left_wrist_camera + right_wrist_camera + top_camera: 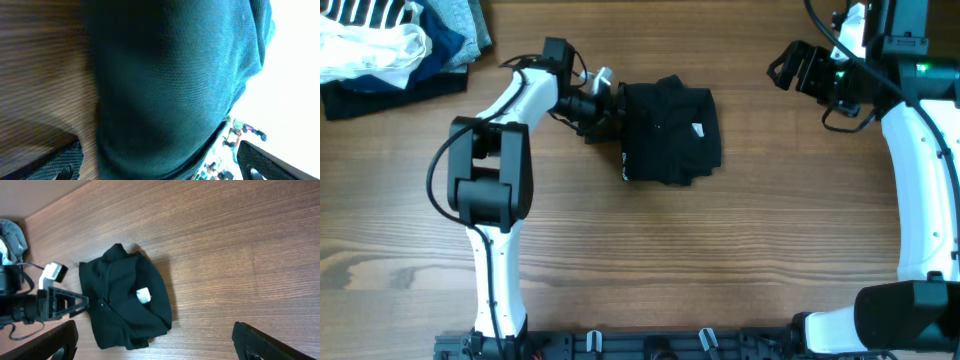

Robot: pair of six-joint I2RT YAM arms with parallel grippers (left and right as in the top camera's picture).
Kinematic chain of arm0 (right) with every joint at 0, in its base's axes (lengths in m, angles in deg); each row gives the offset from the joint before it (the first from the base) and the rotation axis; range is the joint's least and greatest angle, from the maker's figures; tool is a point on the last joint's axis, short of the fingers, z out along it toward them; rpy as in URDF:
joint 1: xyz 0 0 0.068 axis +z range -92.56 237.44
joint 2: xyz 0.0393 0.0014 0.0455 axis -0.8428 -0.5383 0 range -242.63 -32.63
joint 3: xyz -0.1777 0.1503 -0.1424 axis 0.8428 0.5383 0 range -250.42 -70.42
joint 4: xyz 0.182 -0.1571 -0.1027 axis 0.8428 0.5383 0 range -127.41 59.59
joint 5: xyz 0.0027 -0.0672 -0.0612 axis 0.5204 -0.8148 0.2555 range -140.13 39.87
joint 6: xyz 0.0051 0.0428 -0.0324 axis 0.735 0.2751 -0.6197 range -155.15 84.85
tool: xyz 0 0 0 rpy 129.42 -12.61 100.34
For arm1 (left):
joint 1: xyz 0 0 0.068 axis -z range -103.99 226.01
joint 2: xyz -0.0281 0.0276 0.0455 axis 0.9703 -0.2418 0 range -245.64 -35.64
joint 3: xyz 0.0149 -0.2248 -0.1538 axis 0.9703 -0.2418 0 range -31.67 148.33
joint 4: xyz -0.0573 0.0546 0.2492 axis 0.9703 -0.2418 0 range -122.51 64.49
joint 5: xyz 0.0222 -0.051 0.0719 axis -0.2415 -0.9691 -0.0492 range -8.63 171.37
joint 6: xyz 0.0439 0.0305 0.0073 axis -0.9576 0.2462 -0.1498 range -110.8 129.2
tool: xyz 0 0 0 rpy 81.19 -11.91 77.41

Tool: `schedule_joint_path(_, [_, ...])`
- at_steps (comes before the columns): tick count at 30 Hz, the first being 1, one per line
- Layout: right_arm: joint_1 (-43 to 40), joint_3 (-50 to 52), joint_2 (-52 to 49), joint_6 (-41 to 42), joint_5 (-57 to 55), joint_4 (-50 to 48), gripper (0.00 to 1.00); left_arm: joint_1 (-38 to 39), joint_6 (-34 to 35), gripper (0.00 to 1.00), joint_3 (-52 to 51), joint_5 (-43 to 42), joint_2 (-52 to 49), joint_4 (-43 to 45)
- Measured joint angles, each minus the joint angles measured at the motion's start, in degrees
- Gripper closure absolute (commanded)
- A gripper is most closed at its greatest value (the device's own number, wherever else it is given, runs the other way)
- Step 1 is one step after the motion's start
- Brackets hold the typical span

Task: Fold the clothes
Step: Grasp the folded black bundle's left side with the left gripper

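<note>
The folded black garment will be pinched low at its edge facing the heap by my left gripper next, so that I can stack the bundle there folded.
The clothes [670,132] are a black garment lying in a compact folded bundle on the wooden table [720,260], with a small white logo [699,129] on top. My left gripper [611,112] sits low at the bundle's left edge. In the left wrist view its fingers [56,161] stand wide apart, and the dark fabric [170,85] bulges between them, so it is open. My right gripper [783,68] hovers at the far right, well away from the garment [125,300]. It is open, and nothing is held between its fingers [262,342].
A heap of white, striped, light-blue and navy garments [390,45] lies at the table's far left corner. The left arm [490,180] stretches from the front edge up to the bundle. The right arm [925,190] stands along the right edge.
</note>
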Motion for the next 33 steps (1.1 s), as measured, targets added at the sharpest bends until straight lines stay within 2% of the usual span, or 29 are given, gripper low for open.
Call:
schedule_joint_path(9, [0.00,0.00,-0.35,0.46,-0.02,-0.22,0.01,1.90,4.66,0.00,-0.02,-2.54,-0.85,5.38])
schedule_joint_path(11, [0.00,0.00,-0.42,0.46,0.00,-0.17,0.01,2.29,5.79,0.04,-0.02,-2.60,-0.96,7.28])
schedule_joint_path(12, [0.00,0.00,-0.48,0.46,-0.02,-0.17,0.01,2.73,6.21,0.09,-0.02,-2.45,-0.98,8.41])
schedule_joint_path(14, [0.00,0.00,-0.50,0.46,-0.02,0.11,0.01,3.56,6.93,0.36,-0.02,-2.05,-1.07,9.92])
schedule_joint_path(15, [0.00,0.00,-0.50,0.46,-0.02,0.22,0.01,4.17,7.15,0.54,0.00,-1.25,-1.33,10.95])
schedule_joint_path(17, [0.00,0.00,-0.50,0.46,-0.02,0.28,0.00,5.25,7.61,0.74,-0.09,0.11,-1.95,12.28])
schedule_joint_path(18, [0.00,0.00,-0.50,0.46,-0.02,0.35,0.00,5.62,7.63,0.89,-0.15,0.52,-2.29,13.00])
schedule_joint_path(19, [0.00,0.00,-0.50,0.46,-0.02,0.42,0.00,6.16,7.87,0.96,-0.24,0.87,-2.71,13.90])
schedule_joint_path(27, [0.00,0.00,-0.50,0.46,-0.09,0.46,0.00,7.04,8.13,0.96,-0.33,0.92,-2.89,17.40])
schedule_joint_path(33, [0.00,0.00,-0.50,0.44,-0.22,0.90,0.01,6.45,8.02,0.96,-0.68,1.84,-2.89,23.63])
